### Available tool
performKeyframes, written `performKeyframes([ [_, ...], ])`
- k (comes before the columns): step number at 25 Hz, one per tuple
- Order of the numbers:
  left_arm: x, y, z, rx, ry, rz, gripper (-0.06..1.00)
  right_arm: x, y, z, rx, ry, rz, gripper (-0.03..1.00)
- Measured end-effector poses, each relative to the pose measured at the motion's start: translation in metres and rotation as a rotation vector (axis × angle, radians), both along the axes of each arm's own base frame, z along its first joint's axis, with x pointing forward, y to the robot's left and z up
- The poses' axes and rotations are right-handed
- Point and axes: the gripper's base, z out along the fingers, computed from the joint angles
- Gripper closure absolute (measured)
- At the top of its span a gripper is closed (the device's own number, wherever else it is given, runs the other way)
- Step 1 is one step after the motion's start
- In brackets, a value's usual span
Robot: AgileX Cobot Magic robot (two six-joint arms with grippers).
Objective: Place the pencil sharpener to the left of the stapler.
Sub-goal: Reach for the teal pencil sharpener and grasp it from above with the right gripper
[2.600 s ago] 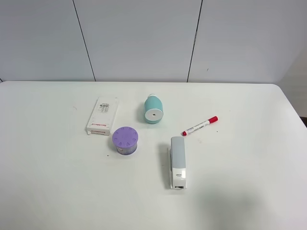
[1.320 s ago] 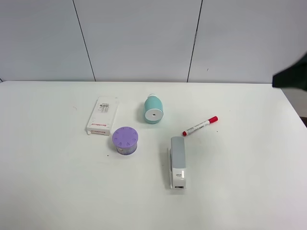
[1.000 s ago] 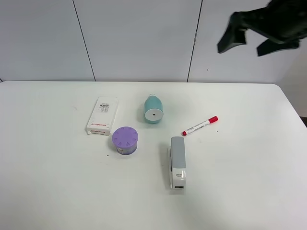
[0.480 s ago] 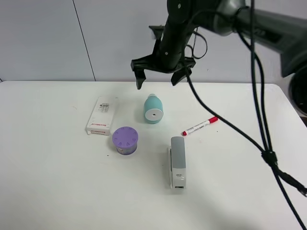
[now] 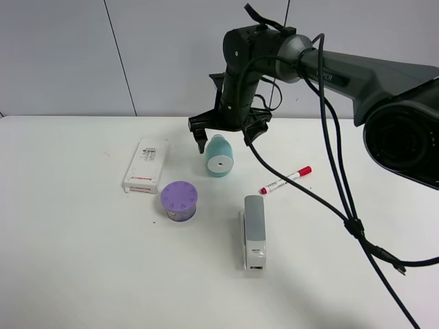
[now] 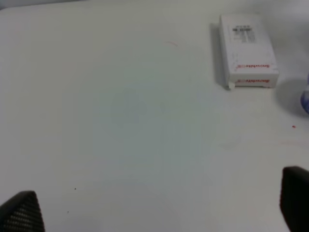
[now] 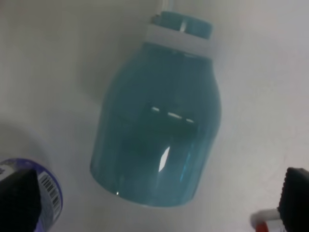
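Next, my right gripper grabs the pencil sharpener by its rounded teal body [image 5: 219, 154] to place the sharpener beside the stapler [image 5: 254, 232].
The teal pencil sharpener [image 5: 219, 162] lies on its side behind the stapler, white round face toward the front. My right gripper [image 5: 225, 140] hangs open just above it, one finger on each side, not touching. In the right wrist view the pencil sharpener [image 7: 159, 130] fills the space ahead of the open right gripper [image 7: 157, 200]. The grey and white stapler [image 5: 254, 232] lies lengthwise in front and slightly right of the sharpener. In the left wrist view my left gripper [image 6: 157, 210] is open over bare table, holding nothing.
A purple lidded tub [image 5: 180, 201] stands front-left of the sharpener, left of the stapler's far end. A flat white box [image 5: 146, 165] lies further left. A red marker [image 5: 285, 179] lies right of the sharpener. The right arm's cables trail across the right side.
My right arm came in from the upper right, swung across to the sharpener and dropped lower, its open fingers now straddling it. No object on the table has moved.
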Motion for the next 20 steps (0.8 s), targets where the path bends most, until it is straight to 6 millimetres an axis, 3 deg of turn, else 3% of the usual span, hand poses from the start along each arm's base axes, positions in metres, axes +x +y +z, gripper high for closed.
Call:
performKeyframes([
  [20,0.0,0.0,0.0,0.001,0.0,0.001,-0.05,0.017,0.012,-0.057,0.051,-0.034,-0.043,-0.02],
])
